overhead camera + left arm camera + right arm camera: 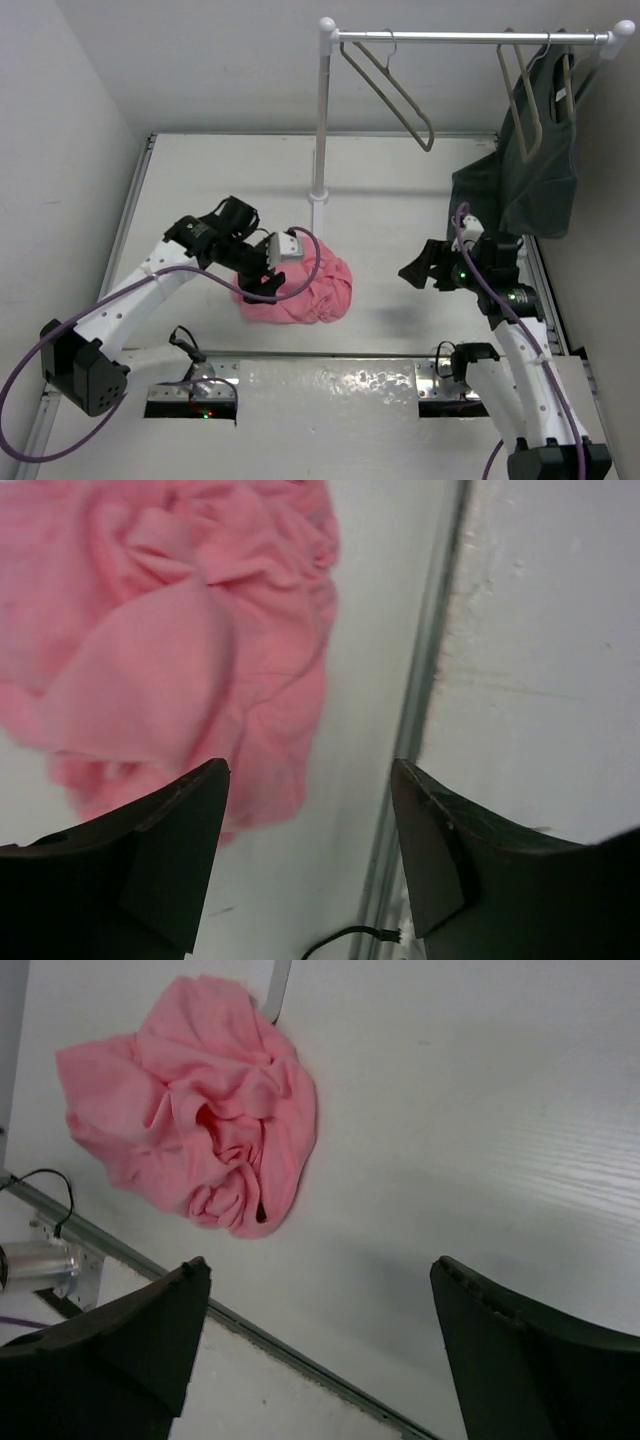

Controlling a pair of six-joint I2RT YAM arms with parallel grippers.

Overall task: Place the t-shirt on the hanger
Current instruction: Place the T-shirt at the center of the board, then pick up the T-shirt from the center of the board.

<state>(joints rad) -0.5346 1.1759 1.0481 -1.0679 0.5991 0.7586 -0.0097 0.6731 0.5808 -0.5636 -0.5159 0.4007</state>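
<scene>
My right gripper is to grab the t-shirt's edge near the rack pole [277,1042] next. That leaves cloth beside the edge for my left gripper to grab.
The salmon-pink t-shirt [305,288] [170,640] [200,1120] lies crumpled in a heap on the white table, near the middle. My left gripper [260,283] [310,770] hovers at the heap's left edge, open, with some of the cloth and bare table showing between its fingers. My right gripper [413,270] [320,1265] is open and empty, well to the right of the t-shirt and apart from it. The empty taupe hanger [395,90] hangs by its wire hook from the rail at the back.
A white rack pole [322,120] stands just behind the t-shirt and carries a silver rail [470,38]. A dark grey-green garment [535,170] hangs on another hanger at the right. A metal strip [300,1345] and a thin black cable [350,938] run along the table's near edge.
</scene>
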